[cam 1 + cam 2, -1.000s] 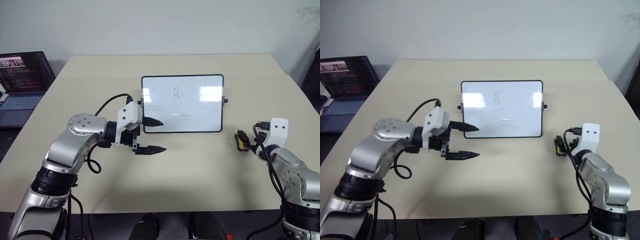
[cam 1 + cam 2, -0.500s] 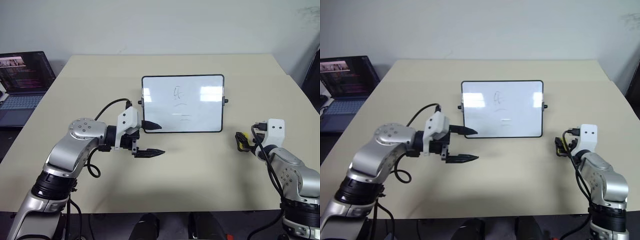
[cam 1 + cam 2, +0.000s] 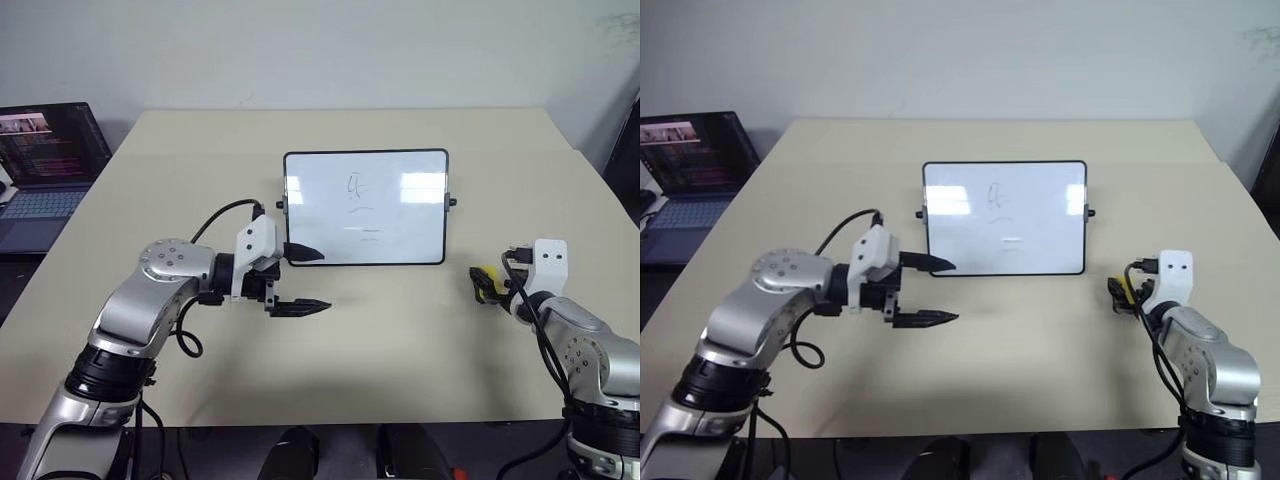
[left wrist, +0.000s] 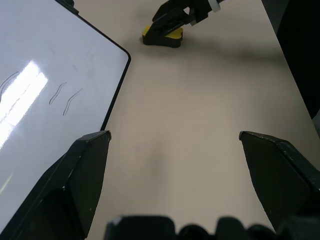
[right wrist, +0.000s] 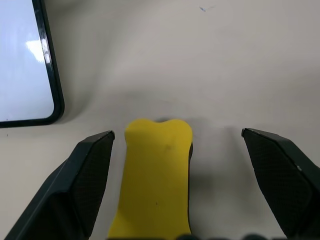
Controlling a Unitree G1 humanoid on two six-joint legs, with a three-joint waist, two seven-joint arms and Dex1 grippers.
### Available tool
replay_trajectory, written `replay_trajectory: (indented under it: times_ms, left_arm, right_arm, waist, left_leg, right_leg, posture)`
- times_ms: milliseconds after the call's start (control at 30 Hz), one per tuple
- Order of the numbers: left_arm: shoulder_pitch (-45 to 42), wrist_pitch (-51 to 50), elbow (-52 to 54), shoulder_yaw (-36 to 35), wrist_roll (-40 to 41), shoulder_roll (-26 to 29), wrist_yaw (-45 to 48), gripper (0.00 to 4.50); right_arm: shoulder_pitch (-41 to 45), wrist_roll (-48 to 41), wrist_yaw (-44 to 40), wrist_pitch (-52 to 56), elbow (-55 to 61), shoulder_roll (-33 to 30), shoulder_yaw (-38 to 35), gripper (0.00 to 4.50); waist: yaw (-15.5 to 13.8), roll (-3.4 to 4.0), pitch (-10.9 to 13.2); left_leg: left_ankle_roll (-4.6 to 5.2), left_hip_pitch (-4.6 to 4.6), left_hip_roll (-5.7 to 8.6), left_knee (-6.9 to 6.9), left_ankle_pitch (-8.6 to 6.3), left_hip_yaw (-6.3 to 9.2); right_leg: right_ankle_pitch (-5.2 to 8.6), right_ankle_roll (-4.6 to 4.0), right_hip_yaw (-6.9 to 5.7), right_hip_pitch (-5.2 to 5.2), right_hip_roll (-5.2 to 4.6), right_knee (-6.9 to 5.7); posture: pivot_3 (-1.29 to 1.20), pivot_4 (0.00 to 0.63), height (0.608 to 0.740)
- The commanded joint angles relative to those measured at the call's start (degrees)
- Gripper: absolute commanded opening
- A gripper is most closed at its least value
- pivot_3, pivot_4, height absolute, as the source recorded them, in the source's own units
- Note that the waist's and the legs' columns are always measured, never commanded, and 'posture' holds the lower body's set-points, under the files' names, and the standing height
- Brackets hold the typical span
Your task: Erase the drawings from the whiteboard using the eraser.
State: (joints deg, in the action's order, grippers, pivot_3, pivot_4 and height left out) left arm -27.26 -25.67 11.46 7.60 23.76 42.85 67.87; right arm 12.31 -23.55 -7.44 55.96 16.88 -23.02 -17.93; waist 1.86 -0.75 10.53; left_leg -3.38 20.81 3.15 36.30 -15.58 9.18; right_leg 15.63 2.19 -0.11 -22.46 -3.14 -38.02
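The robot's right gripper needs to close on the eraser now: in the right wrist view its fingers reach down beside the yellow sides of the eraser (image 5: 157, 180), so it would hold the eraser if it closed now.
The whiteboard (image 3: 400, 215) stands propped at the table's middle, with the faint drawings (image 3: 355, 187) around its middle. The eraser (image 5: 157, 180), yellow on top with a dark base, lies on the table to the right of the board. My right gripper (image 5: 178, 133) is open, and its fingers (image 5: 87, 175) straddle the eraser with a gap on each side. My left gripper (image 3: 326, 279) hovers open at the board's lower left corner, holding nothing. In the left wrist view the eraser (image 4: 162, 36) lies beyond the board's corner (image 4: 122, 55), under the right gripper.
An open laptop (image 3: 45, 165) sits on a separate surface at the far left. The beige table (image 3: 400, 340) extends in front of the board and between the two arms. A wall stands behind the table's far edge.
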Motion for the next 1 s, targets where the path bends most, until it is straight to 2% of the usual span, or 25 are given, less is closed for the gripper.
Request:
replay_trajectory:
  times_ms: [33, 233, 267, 367, 533, 600, 900, 1000]
  left_arm:
    - [0.0, 1.0, 1.8, -0.6, -0.2, -0.1, -0.3, 4.50]
    - [0.1, 1.1, 1.8, -0.6, -0.3, -0.1, -0.2, 4.50]
    - [0.2, 1.0, 1.9, -0.6, -0.3, -0.1, -0.2, 4.50]
    - [0.4, 0.9, 2.2, -0.6, -0.3, -0.2, -0.3, 4.50]
    - [0.6, 0.9, 2.3, -0.7, -0.4, -0.1, -0.3, 4.50]
    - [0.7, 0.9, 2.4, -0.7, -0.4, -0.1, -0.4, 4.50]
    - [1.2, -0.9, 2.5, -1.9, 0.4, 0.1, -2.2, 4.50]
    - [1.2, -2.0, 2.6, -2.3, 0.2, 0.7, -3.1, 4.50]
  right_arm:
    - [0.1, -0.2, -0.1, 0.1, 2.5, -0.2, -0.6, 4.44]
    - [-0.3, 0.0, -0.2, -0.1, 2.0, -0.3, -0.6, 4.44]
    - [-0.4, 0.0, -0.3, -0.1, 2.0, -0.3, -0.5, 4.28]
    - [-0.5, 0.0, -0.3, 0.1, 1.9, -0.2, -0.3, 3.53]
    - [-0.5, -0.1, -0.2, 0.3, 2.0, -0.1, -0.2, 1.67]
    - [-0.5, -0.1, -0.3, 0.4, 2.0, -0.1, -0.1, 1.15]
    - [-0.1, -0.2, -0.8, -0.5, 3.3, -0.3, 0.0, 1.12]
    - [-0.6, 0.2, -4.1, -4.0, 6.0, -2.4, 2.0, 1.12]
  waist:
    - [0.0, 0.00, 0.0]
    - [0.0, 0.00, 0.0]
    - [0.0, 0.00, 0.0]
    - [0.0, 0.00, 0.0]
    - [0.0, 0.00, 0.0]
    - [0.0, 0.00, 0.0]
    - [0.0, 0.00, 0.0]
    - [0.0, 0.00, 0.0]
  left_leg:
    - [0.00, 0.00, 0.00, 0.00, 0.00, 0.00]
    - [0.00, 0.00, 0.00, 0.00, 0.00, 0.00]
    - [0.00, 0.00, 0.00, 0.00, 0.00, 0.00]
    - [0.00, -0.01, 0.00, 0.00, 0.00, 0.00]
    - [0.00, 0.00, 0.00, 0.01, 0.00, 0.00]
    - [0.00, -0.01, 0.00, 0.01, 0.00, 0.00]
    - [0.00, -0.01, 0.00, 0.01, 0.00, 0.00]
    - [0.00, -0.01, -0.01, 0.01, 0.00, 0.00]
  right_leg:
    - [0.00, 0.00, 0.00, 0.00, 0.00, -0.01]
    - [0.00, 0.00, 0.00, 0.00, 0.00, 0.00]
    - [0.00, 0.00, 0.00, 0.00, 0.00, 0.00]
    - [0.00, 0.00, 0.00, 0.00, 0.00, -0.01]
    - [0.00, 0.00, 0.00, 0.00, 0.00, -0.01]
    - [0.00, 0.00, 0.00, 0.00, 0.00, -0.01]
    - [0.00, 0.00, 0.00, 0.00, 0.00, -0.02]
    - [0.00, 0.00, 0.00, 0.00, 0.00, -0.03]
  posture:
    - [0.00, 0.150, 0.740]
    - [0.00, 0.150, 0.740]
    - [0.00, 0.150, 0.740]
    - [0.00, 0.150, 0.740]
    - [0.00, 0.150, 0.740]
    - [0.00, 0.150, 0.740]
    - [0.00, 0.150, 0.740]
    - [0.00, 0.150, 0.740]
